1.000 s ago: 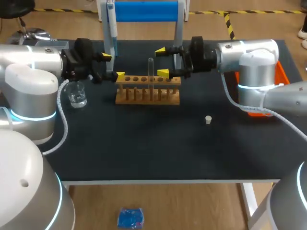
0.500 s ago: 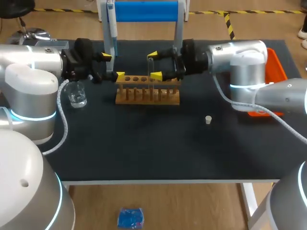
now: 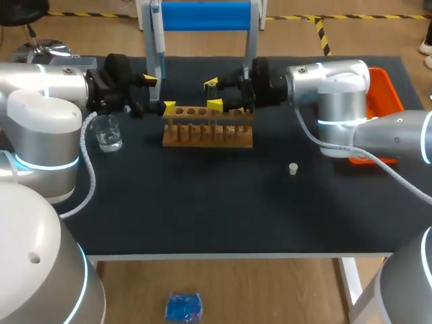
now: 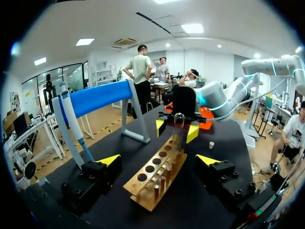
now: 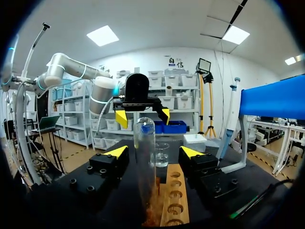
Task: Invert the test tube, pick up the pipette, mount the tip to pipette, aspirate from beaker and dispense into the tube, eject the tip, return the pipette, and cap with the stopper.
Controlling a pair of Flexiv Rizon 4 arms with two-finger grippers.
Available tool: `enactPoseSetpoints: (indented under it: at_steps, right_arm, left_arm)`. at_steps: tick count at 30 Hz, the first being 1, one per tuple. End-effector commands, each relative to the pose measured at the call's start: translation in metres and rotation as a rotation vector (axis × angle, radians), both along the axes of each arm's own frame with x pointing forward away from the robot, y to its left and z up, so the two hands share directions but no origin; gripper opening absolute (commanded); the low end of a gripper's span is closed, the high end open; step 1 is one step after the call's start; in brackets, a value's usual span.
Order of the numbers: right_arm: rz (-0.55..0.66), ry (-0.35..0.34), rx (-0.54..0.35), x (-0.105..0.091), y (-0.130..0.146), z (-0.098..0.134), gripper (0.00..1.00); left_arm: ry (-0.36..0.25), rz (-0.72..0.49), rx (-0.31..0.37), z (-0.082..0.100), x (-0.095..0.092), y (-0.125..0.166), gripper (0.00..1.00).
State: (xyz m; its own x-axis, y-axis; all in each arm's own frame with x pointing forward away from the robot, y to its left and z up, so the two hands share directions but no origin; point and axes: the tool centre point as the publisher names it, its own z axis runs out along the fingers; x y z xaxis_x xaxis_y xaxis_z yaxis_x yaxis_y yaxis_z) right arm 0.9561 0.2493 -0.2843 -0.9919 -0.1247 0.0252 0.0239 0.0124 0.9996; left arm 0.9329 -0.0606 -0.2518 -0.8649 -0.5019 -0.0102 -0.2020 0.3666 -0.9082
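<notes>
I should next use my right gripper to grab the tube by its upper part, below the rounded end (image 3: 212, 91) (image 5: 145, 150), because the wooden rack closes around the test tube's lower part.
A clear test tube (image 3: 212, 96) (image 5: 144, 157) stands in the wooden rack (image 3: 208, 129) (image 4: 157, 174) with its rounded end up. My right gripper (image 3: 212, 94) (image 5: 153, 151) straddles the tube's upper part, open, with a gap still showing on at least one side. My left gripper (image 3: 159, 93) (image 4: 159, 160) hangs open over the rack's left end with nothing held. The pipette (image 3: 156, 34) (image 4: 71, 119) hangs on the blue stand behind. A glass beaker (image 3: 108, 132) (image 5: 162, 153) sits left of the rack. The white stopper (image 3: 293, 169) (image 4: 211, 144) lies to the right.
The blue stand (image 3: 202, 15) rises behind the rack, close to both grippers. An orange tray (image 3: 391, 101) sits at the table's right edge, partly hidden by my right arm. A white box (image 5: 195, 142) rests near the beaker.
My right gripper has slid left along the rack until its fingers flank the test tube, and they have drawn closer together. The left arm has not moved.
</notes>
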Motion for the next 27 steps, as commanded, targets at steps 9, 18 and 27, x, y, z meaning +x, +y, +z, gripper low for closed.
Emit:
enactPoseSetpoints:
  at_steps: [9, 18, 27]
  right_arm:
    - [-0.005, 0.005, 0.002, 0.0038, 0.0064, -0.0034, 0.43]
    - [-0.016, 0.006, 0.004, 0.005, 0.0058, -0.003, 0.0]
    - [-0.013, 0.029, 0.021, 0.0031, 0.0026, 0.002, 0.0]
  left_arm:
    - [-0.004, 0.002, -0.004, -0.0013, -0.0004, 0.0, 1.0]
    - [-0.004, 0.002, -0.004, -0.0013, -0.0004, 0.0, 1.0]
    - [-0.004, 0.002, -0.004, -0.0013, -0.0004, 0.0, 1.0]
